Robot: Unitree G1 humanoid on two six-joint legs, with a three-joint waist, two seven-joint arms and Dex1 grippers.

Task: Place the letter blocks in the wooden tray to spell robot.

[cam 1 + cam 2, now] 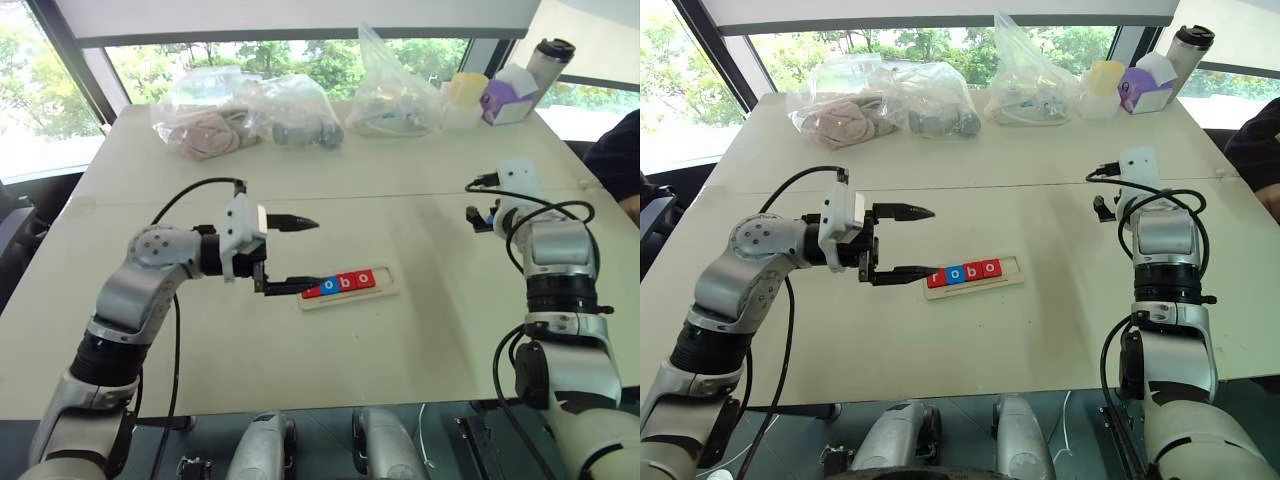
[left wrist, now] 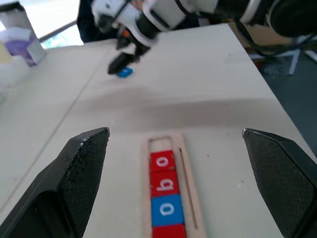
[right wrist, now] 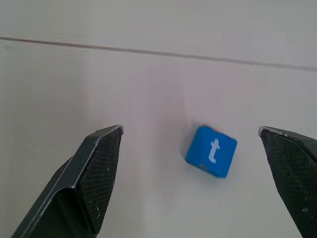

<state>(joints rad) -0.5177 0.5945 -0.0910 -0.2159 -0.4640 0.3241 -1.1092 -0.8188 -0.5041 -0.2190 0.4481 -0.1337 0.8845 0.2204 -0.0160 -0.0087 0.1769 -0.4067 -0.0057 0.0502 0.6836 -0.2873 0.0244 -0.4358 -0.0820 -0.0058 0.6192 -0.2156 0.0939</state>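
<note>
My right gripper's fingers stop above the blue t block, so closing now would miss the block. My right gripper lowers first, then closes on it.
The wooden tray lies mid-table and holds several letter blocks in a row: red r, blue o, red b and red o. My left gripper hovers open just left of the tray's left end, pointing along it, with nothing between its fingers. A blue t block lies alone on the table at the right. My right gripper is open just above it, fingers either side and apart from it; the left wrist view shows the same gripper beside the block.
Clear plastic bags with items sit along the table's far side, with a yellow cup, a purple box and a tumbler at the far right. A person's dark sleeve shows at the right edge.
</note>
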